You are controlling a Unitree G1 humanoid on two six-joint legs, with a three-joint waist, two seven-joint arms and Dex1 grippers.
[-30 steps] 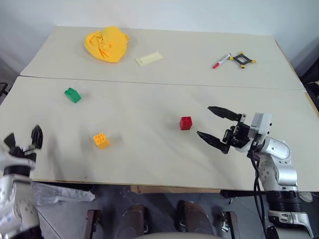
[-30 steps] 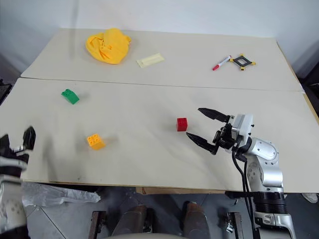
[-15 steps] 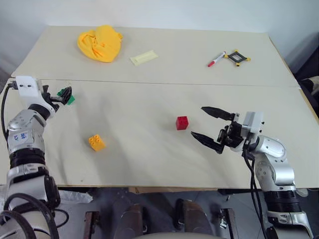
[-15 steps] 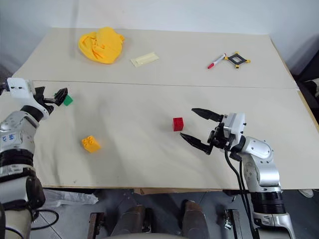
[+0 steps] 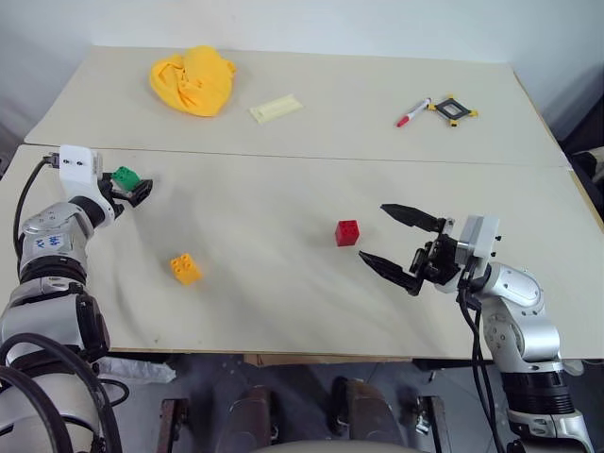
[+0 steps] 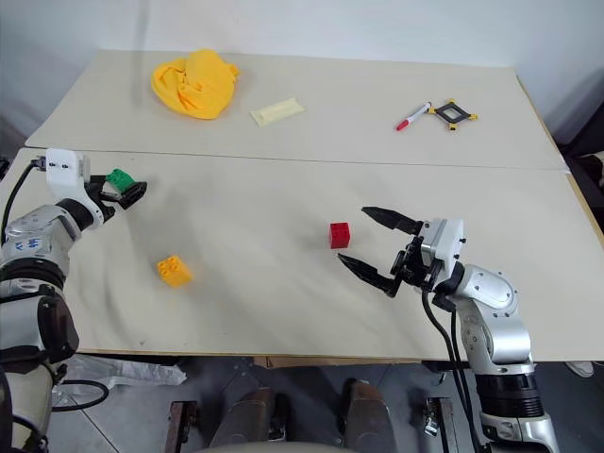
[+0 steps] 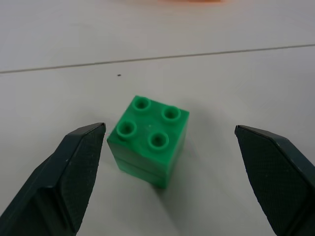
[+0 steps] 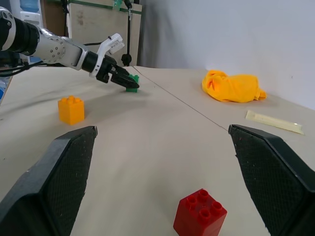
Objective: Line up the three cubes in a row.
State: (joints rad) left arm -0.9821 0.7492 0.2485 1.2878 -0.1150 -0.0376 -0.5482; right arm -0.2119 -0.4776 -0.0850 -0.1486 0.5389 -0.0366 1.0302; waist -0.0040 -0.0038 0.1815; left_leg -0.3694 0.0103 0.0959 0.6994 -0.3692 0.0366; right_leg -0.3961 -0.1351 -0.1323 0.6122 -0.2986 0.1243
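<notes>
My left gripper closes on the green cube point(image 5: 125, 176) point(image 7: 150, 142) now, since its fingers stand beside the cube and closing now would catch the cube.
The green cube point(image 5: 125, 176) stands at the table's left side, studs up. My left gripper point(image 5: 133, 192) is open around it. In the left wrist view the green cube point(image 7: 150, 142) sits between the two fingers point(image 7: 74, 182), touching neither, closer to one of them. The orange-yellow cube point(image 5: 185, 269) lies nearer the front edge, left of centre. The red cube point(image 5: 347, 232) stands mid-table. My right gripper point(image 5: 375, 232) hovers open just right of the red cube point(image 8: 200, 215), pointing at it, with nothing between its fingers.
A crumpled yellow cloth point(image 5: 193, 80) and a pale flat piece point(image 5: 276, 109) lie on the far table. A red marker point(image 5: 415, 113) and a black-and-yellow frame piece point(image 5: 453, 109) lie at the far right. A seam point(image 5: 311, 159) joins the two tabletops.
My left arm has come up from the front left edge and reached forward, bringing its open fingers around the green cube. The right arm has stayed put. The cubes have not moved.
</notes>
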